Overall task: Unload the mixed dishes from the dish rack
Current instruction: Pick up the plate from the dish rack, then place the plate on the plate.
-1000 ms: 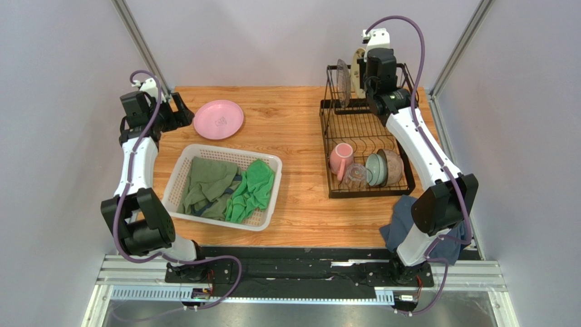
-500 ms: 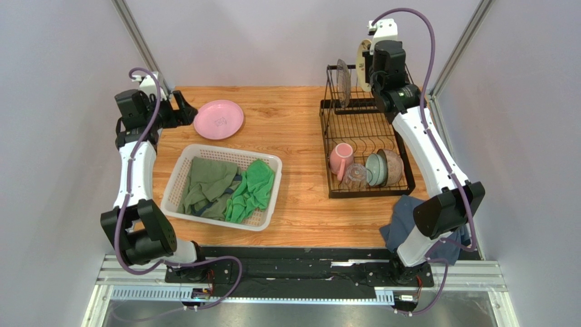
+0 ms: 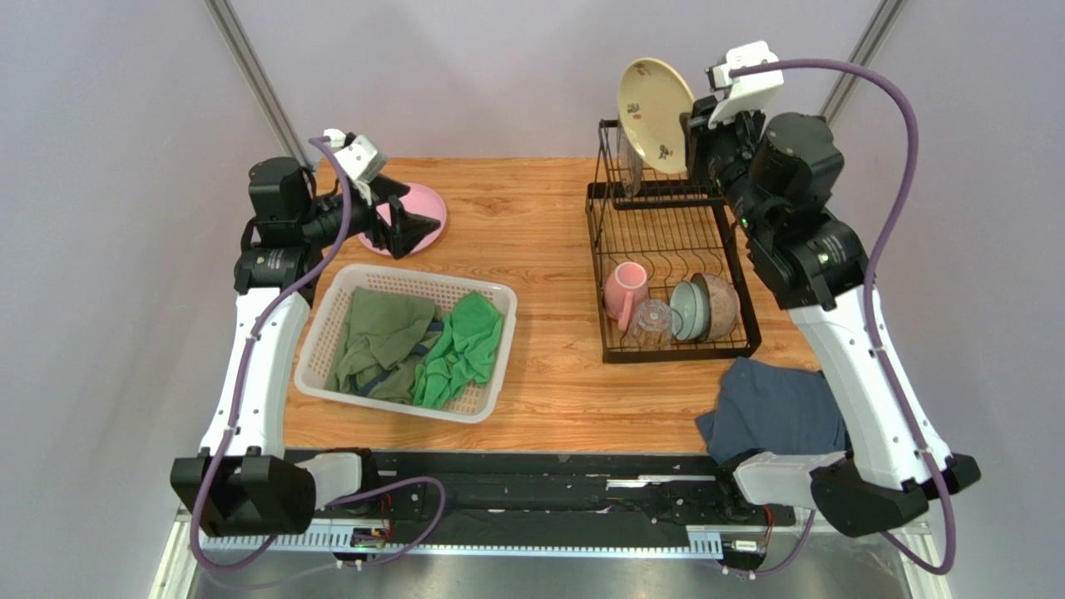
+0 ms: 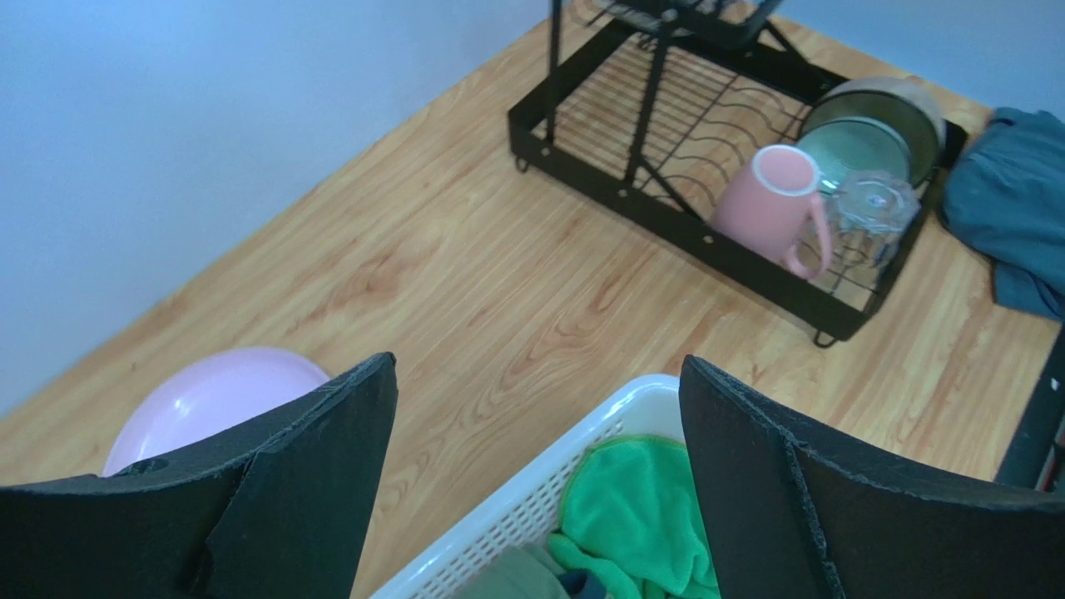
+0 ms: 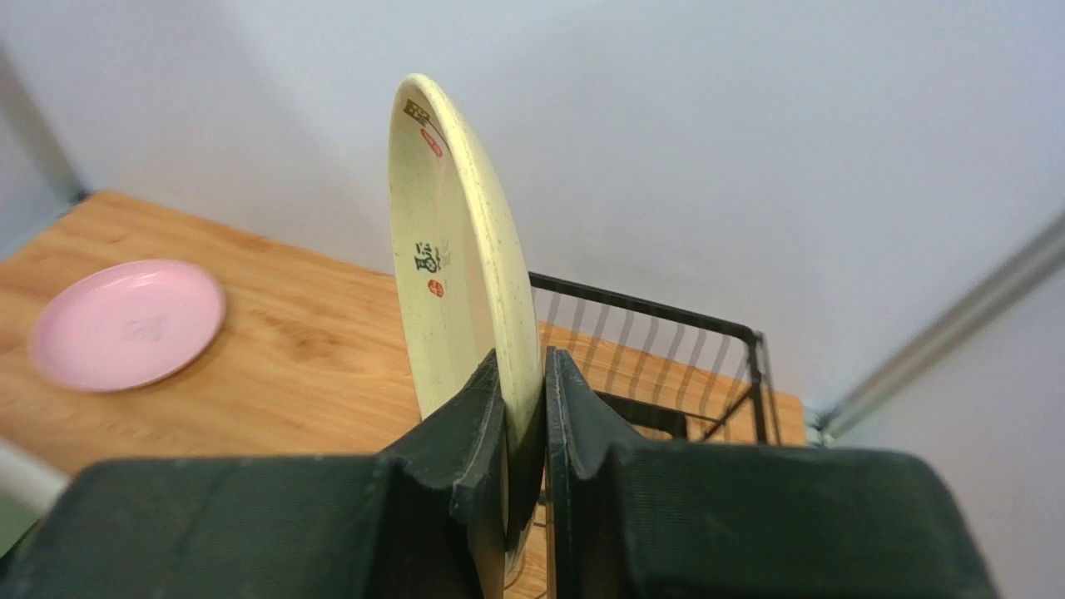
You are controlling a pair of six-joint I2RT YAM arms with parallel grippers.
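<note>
The left gripper grabs the cream plate's free rim next, opposite my right gripper. It then takes the plate over and stacks it on the pink plate.
My right gripper is shut on the rim of the cream plate and holds it upright above the upper shelf of the black dish rack. The right wrist view shows the plate pinched between my fingers. The pink mug, glass cup, teal bowl and brown bowl lie in the rack's lower tray. The pink plate lies on the table at the back left. My left gripper is open and empty above its near edge. The grey plate stands in the rack's upper shelf, partly hidden by the cream plate.
A white mesh basket with green cloths stands at the front left, its far side just in front of my left gripper. A blue-grey cloth lies at the front right by the right arm. Bare wood lies between basket and rack.
My right gripper has lifted the cream plate up out of the upper shelf. My left arm has risen and swung right, from the table's left edge to over the pink plate.
</note>
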